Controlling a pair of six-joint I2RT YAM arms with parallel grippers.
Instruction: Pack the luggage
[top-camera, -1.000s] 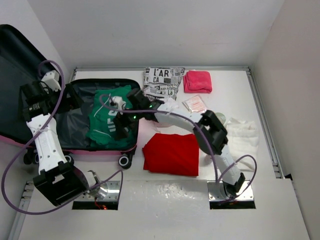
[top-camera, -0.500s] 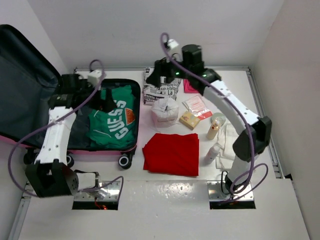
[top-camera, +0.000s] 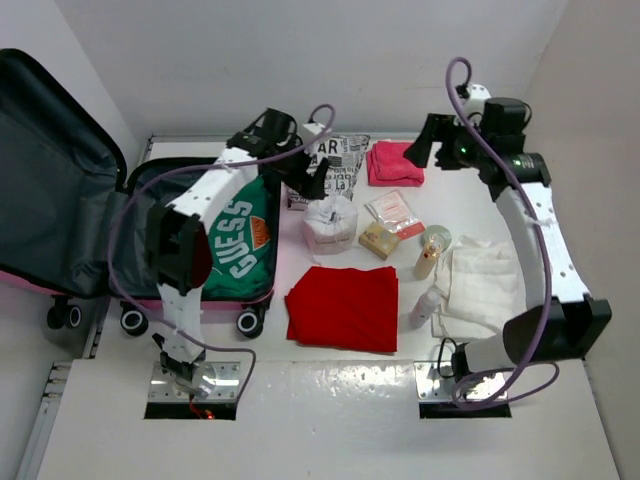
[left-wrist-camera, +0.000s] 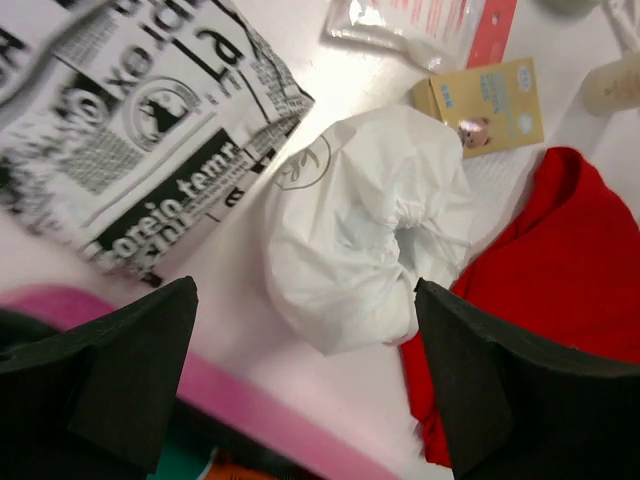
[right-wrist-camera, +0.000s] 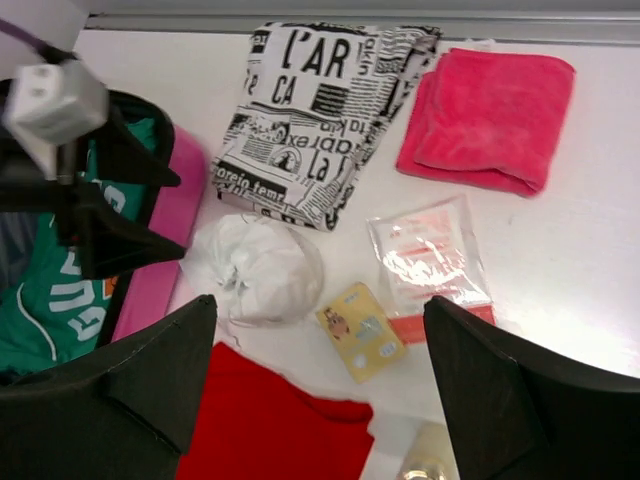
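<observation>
My left gripper grabs the crumpled white bag by its side (top-camera: 326, 214) beside the gathered opening next, leaving its bottom free to settle into the luggage.
The pink luggage (top-camera: 190, 299) lies open at the left, its grey-lined lid raised. A green printed shirt (top-camera: 238, 238) lies in it. My left gripper (top-camera: 312, 186) is open and empty. It hovers over the table beside the luggage's right rim (left-wrist-camera: 250, 400), above a white drawstring bag (left-wrist-camera: 350, 230). My right gripper (top-camera: 424, 152) is open and empty, held high at the back near the pink towel (top-camera: 395, 162). Its view looks down on the white bag (right-wrist-camera: 260, 265) and my left gripper (right-wrist-camera: 180, 218).
On the table lie a newspaper-print pouch (top-camera: 335, 160), a clear sachet pack (top-camera: 393, 210), a yellow box (top-camera: 380, 240), a tan bottle (top-camera: 428, 255), a small white bottle (top-camera: 425, 308), a white cloth (top-camera: 485, 280) and a folded red shirt (top-camera: 345, 305).
My left gripper left the luggage and swung right, over the white bag. My right arm swung from the green shirt back and right, to above the pink towel. The green shirt stays in the luggage.
</observation>
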